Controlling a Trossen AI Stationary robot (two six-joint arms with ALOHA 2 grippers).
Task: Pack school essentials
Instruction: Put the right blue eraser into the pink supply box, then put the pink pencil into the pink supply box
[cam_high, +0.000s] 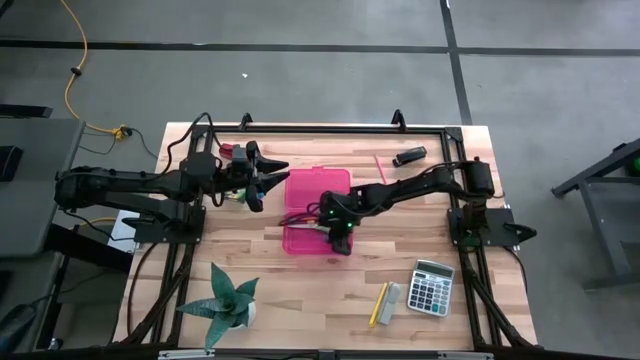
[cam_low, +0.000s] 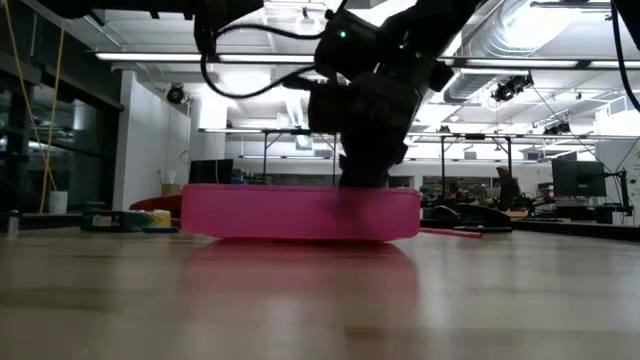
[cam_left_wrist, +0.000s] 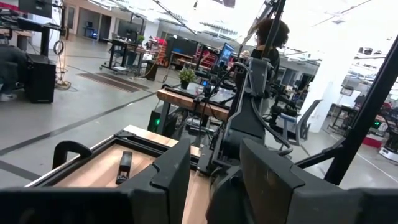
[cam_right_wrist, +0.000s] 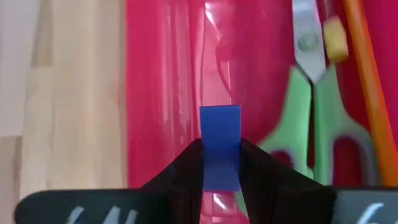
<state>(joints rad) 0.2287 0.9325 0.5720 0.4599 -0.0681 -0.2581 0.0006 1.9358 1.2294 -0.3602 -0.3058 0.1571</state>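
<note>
The blue piece (cam_right_wrist: 219, 134) is low over the case's pink bottom beside the scissors and would lie in the case if my right gripper opened now.
The pink hinged case (cam_high: 318, 205) lies open at the table's middle; in the low view the case (cam_low: 300, 212) shows as a low pink wall. Green-handled scissors (cam_right_wrist: 311, 124), an orange pencil (cam_right_wrist: 367, 81) and a small yellow piece (cam_right_wrist: 336, 37) lie inside it. My right gripper (cam_high: 341, 238) reaches down over the case's near part, shut on a tiny blue piece (cam_right_wrist: 219, 134). My left gripper (cam_high: 256, 176) hovers open by the case's left side, and in its wrist view the left gripper (cam_left_wrist: 214, 177) looks across the table. A pink pencil (cam_high: 380, 168) lies beyond the case. My right gripper pinches the blue piece between its two fingertips (cam_right_wrist: 186, 165), on the piece's two side edges near one end (cam_right_wrist: 219, 177). The fingers come from above, pointing down into the case. The piece's free end (cam_right_wrist: 219, 118) sticks out past the fingertips over the case's pink floor; whether it touches the floor I cannot tell.
A yellow pencil (cam_high: 378, 303), a small grey block (cam_high: 391, 297) and a calculator (cam_high: 432, 287) lie near the table's right near corner. A green spiky plant (cam_high: 225, 305) stands at the left near corner. A black object (cam_high: 408, 156) lies by the far edge.
</note>
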